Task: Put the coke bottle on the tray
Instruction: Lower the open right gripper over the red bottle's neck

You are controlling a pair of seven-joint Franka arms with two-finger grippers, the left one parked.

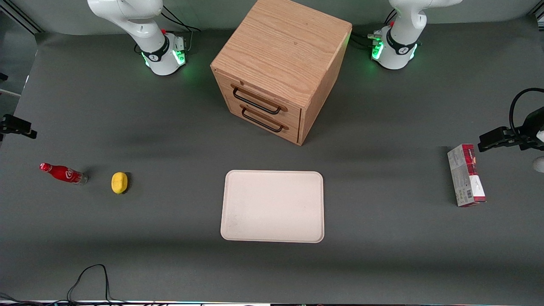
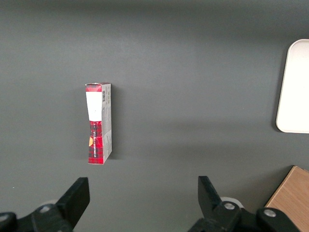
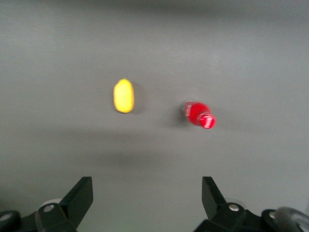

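My right gripper grabs the coke bottle by its red cap end (image 1: 46, 167) next, to place it on the tray (image 1: 272, 206).
The coke bottle (image 1: 63, 173) stands upright on the grey table toward the working arm's end, with a red cap, a red label and a clear base. The right wrist view looks down on it from above (image 3: 198, 114). The cream-white tray (image 1: 272, 206) lies flat mid-table, in front of the wooden drawer cabinet, with nothing on it. Its edge also shows in the left wrist view (image 2: 294, 87). My right gripper (image 1: 19, 126) hangs high above the table at the working arm's end. It is open and empty (image 3: 146, 193), well apart from the bottle.
A yellow lemon (image 1: 119, 182) lies beside the bottle, between it and the tray, and shows in the right wrist view (image 3: 123, 95). A wooden two-drawer cabinet (image 1: 280, 63) stands farther back. A red-and-grey carton (image 1: 466, 175) lies toward the parked arm's end. A black cable (image 1: 91, 276) loops at the near edge.
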